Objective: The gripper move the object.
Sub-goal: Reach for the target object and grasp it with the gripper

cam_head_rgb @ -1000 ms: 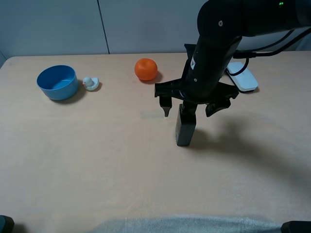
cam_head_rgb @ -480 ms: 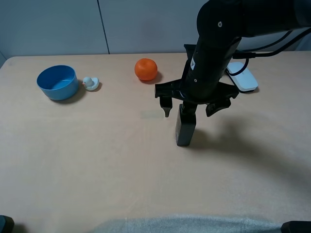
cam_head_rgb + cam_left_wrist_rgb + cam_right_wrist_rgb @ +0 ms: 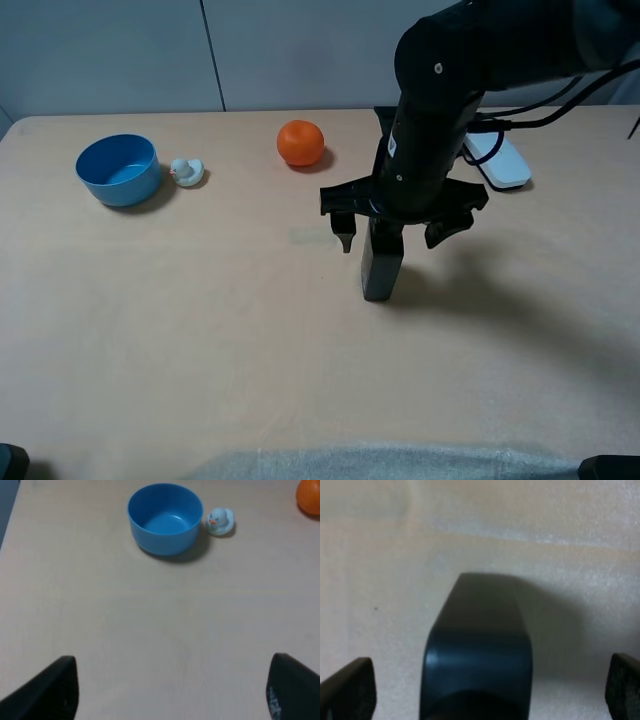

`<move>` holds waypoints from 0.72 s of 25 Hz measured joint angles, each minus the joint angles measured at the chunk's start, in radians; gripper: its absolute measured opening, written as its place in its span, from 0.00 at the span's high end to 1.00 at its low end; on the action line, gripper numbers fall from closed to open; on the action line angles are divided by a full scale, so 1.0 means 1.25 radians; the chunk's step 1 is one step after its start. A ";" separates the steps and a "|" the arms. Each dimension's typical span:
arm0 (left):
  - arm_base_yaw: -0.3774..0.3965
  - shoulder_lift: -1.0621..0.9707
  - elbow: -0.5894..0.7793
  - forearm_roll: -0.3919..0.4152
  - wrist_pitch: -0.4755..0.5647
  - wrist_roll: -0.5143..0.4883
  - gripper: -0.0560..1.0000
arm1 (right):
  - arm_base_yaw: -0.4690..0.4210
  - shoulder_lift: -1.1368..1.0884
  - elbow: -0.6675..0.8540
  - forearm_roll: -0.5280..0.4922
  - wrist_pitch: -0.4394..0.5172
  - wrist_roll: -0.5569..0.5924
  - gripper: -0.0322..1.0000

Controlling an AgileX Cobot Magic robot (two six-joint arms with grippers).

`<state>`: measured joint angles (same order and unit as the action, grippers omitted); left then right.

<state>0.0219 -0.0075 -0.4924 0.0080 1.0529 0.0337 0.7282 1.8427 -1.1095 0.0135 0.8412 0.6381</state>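
Next, my right gripper grabs the dark box by its upright body's top end [image 3: 385,232] [image 3: 476,655] to move the box across the table.
The object, a tall dark box [image 3: 381,268], stands upright on the tan table right of centre. My right gripper [image 3: 390,238] hangs over it, open, its two black fingers spread on either side of the box's top and not touching it. In the right wrist view the box [image 3: 477,645] fills the middle, and the fingertips [image 3: 347,687] sit far apart at the frame's edges. Its top is hidden by the wrist. My left gripper [image 3: 170,692] is open and empty above bare table, short of the blue bowl.
A blue bowl [image 3: 118,169] and a small white duck [image 3: 186,171] sit at the back left, also in the left wrist view [image 3: 165,517]. An orange ball [image 3: 300,142] lies behind the box. A white device [image 3: 497,158] lies at the back right.
The right arm has sunk slightly, bringing the open fingers a little lower beside the box. The box has not moved.
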 joint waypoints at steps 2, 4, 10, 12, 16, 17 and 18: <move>0.000 0.000 0.000 0.000 0.000 0.000 0.17 | 0.000 0.005 0.000 0.001 0.000 -0.002 0.30; 0.000 0.000 0.000 0.000 0.000 0.000 0.17 | 0.000 0.014 0.000 0.001 -0.001 -0.004 0.30; 0.000 0.000 0.000 0.000 0.000 0.000 0.17 | 0.000 0.021 0.000 0.004 -0.009 -0.005 0.30; 0.000 0.000 0.000 0.000 0.000 0.000 0.17 | 0.000 0.021 0.000 0.004 -0.009 -0.005 0.30; 0.000 0.000 0.000 0.000 0.000 0.000 0.17 | 0.000 0.021 0.000 0.004 -0.011 -0.005 0.30; 0.000 0.000 0.000 0.000 0.000 0.000 0.17 | 0.000 0.021 0.000 0.004 -0.011 -0.005 0.30; 0.000 0.000 0.000 0.000 0.000 0.000 0.17 | 0.000 0.021 0.000 0.004 -0.011 -0.005 0.30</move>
<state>0.0219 -0.0075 -0.4924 0.0080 1.0529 0.0337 0.7282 1.8689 -1.1095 0.0180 0.8273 0.6316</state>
